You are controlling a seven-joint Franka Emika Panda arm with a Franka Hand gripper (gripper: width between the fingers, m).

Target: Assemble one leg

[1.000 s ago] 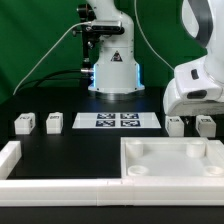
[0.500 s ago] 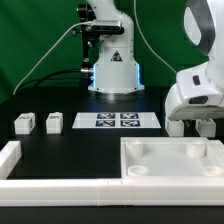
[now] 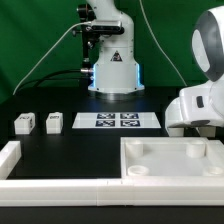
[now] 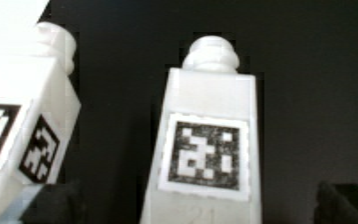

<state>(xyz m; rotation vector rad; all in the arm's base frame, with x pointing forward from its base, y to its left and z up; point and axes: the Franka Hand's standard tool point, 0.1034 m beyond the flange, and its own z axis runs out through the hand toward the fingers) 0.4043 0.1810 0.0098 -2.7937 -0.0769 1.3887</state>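
The white leg's sides sit between my gripper's open fingers, so it is time to close now. Closing now would catch the leg.
Two legs, small white blocks with black-and-white markers, stand at the exterior view's left: one (image 3: 23,123) and another (image 3: 54,122). My gripper (image 3: 196,126) is low at the exterior view's right, and the hand hides the legs there. In the wrist view a leg (image 4: 208,130) with a rounded peg at one end lies between my two dark fingers (image 4: 350,200). The jaws stand wide apart on either side of it, with gaps on both sides. My gripper (image 4: 197,205) is open. A second leg (image 4: 25,110) lies beside it, outside the fingers.
The big white tray-like piece (image 3: 170,160) with round corner sockets lies at the front right. A white bar (image 3: 10,155) sits at the front left. The marker board (image 3: 117,121) lies in the middle, in front of the robot base (image 3: 113,70).
The hand has moved down and towards the exterior view's right. It now covers the upper parts of the two legs that showed below it one second ago.
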